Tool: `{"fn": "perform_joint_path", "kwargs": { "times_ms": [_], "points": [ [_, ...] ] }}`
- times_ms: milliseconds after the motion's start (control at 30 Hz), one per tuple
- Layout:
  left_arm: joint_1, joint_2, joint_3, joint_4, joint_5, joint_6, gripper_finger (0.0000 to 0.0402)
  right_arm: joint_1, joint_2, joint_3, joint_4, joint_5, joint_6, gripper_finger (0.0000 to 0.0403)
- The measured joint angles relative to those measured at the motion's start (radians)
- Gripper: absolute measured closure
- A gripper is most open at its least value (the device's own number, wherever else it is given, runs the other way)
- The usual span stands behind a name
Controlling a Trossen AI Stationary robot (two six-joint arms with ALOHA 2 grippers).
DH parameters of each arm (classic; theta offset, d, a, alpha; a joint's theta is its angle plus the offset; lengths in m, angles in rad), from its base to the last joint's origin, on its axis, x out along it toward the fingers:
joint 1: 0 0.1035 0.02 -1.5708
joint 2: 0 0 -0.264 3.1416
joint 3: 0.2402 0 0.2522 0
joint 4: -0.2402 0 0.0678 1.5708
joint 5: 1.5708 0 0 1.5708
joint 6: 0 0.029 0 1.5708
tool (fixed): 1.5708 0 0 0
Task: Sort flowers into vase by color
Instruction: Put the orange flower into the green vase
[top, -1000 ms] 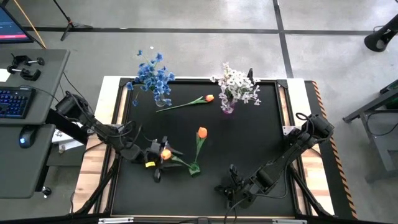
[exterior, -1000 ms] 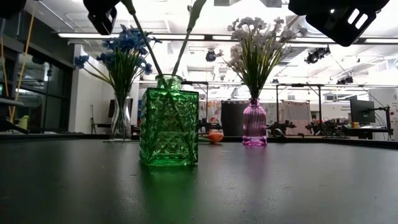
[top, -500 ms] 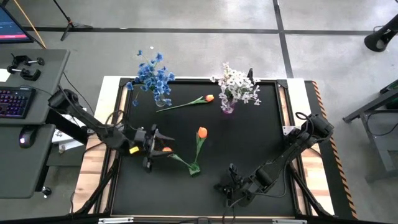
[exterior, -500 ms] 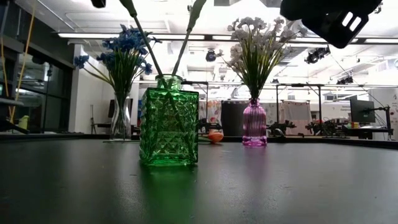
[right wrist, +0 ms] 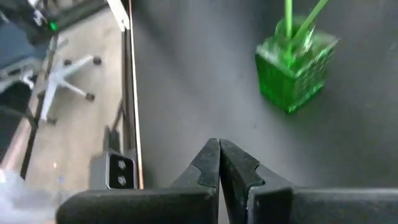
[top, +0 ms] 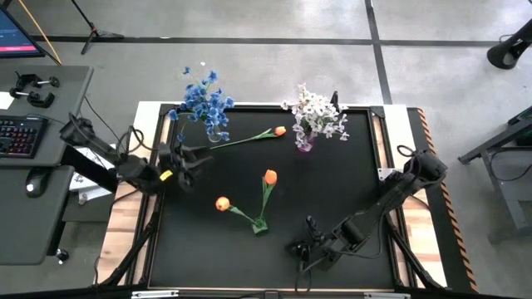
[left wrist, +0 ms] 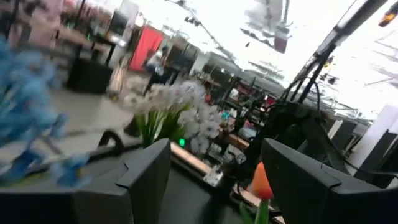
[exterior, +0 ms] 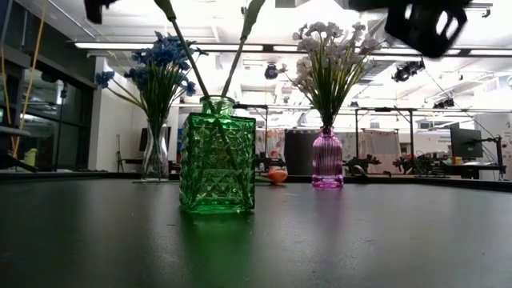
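Note:
My left gripper grabs the last lying orange tulip by its green stem (top: 235,143) next, to add the tulip to the green glass vase (top: 260,224).
A green glass vase (top: 260,224) (exterior: 218,156) (right wrist: 297,71) stands near the table's near middle. It holds two orange tulips, one leaning left (top: 222,203) and one leaning far (top: 269,176). A third orange tulip (top: 280,130) (exterior: 277,175) lies flat on the table at the far side. Blue flowers (top: 204,101) (exterior: 160,68) stand in a clear vase, and white flowers (top: 314,112) (exterior: 324,56) in a pink vase (exterior: 326,158). My left gripper (top: 189,159) (left wrist: 214,180) is open, above the table's left side, clear of the tulips. My right gripper (top: 299,247) (right wrist: 219,163) is shut, to the right of the green vase and nearer the near edge.
The black table top (top: 332,191) has open surface between the green vase and the far vases. A side desk with keyboard and mouse (top: 25,137) stands left of the table. The table's wooden border (top: 416,141) runs along its right edge.
My left gripper has drawn away from the left-leaning tulip's blossom, moving up and toward the table's left and far edges. That tulip has stayed in the green vase, leaning left with its blossom free.

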Motion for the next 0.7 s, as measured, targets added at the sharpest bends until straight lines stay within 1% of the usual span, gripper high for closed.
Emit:
{"fn": "perform_joint_path", "kwargs": {
  "times_ms": [67, 133, 233, 333, 400, 500, 600, 700],
  "points": [
    [0.024, -0.047, 0.000, -0.139, 0.026, -0.109, 0.0162, 0.000, -0.034, 0.000, -0.010, 0.040, -0.001, 0.0403],
    [0.051, -0.078, 0.000, -0.281, 0.083, -0.233, 0.0162, 0.001, -0.077, 0.000, -0.029, 0.094, -0.010, 0.0403],
    [0.103, -0.080, 0.000, -0.464, 0.229, -0.407, 0.0162, 0.000, -0.155, 0.000, -0.092, 0.195, -0.036, 0.0403],
    [0.168, -0.039, 0.000, -0.592, 0.405, -0.515, 0.0162, -0.007, -0.249, 0.000, -0.177, 0.308, -0.054, 0.0403],
    [0.217, 0.003, 0.000, -0.667, 0.519, -0.556, 0.0163, -0.015, -0.312, 0.000, -0.246, 0.379, -0.052, 0.0403],
    [0.307, 0.076, 0.000, -0.755, 0.657, -0.580, 0.0163, -0.035, -0.403, 0.000, -0.352, 0.446, -0.053, 0.0403],
    [0.404, 0.155, 0.000, -0.815, 0.771, -0.569, 0.0163, -0.080, -0.480, -0.001, -0.478, 0.459, -0.053, 0.0403],
    [0.485, 0.240, 0.000, -0.823, 0.821, -0.493, 0.0163, -0.140, -0.547, -0.034, -0.568, 0.433, -0.055, 0.0403]
  ]
}}
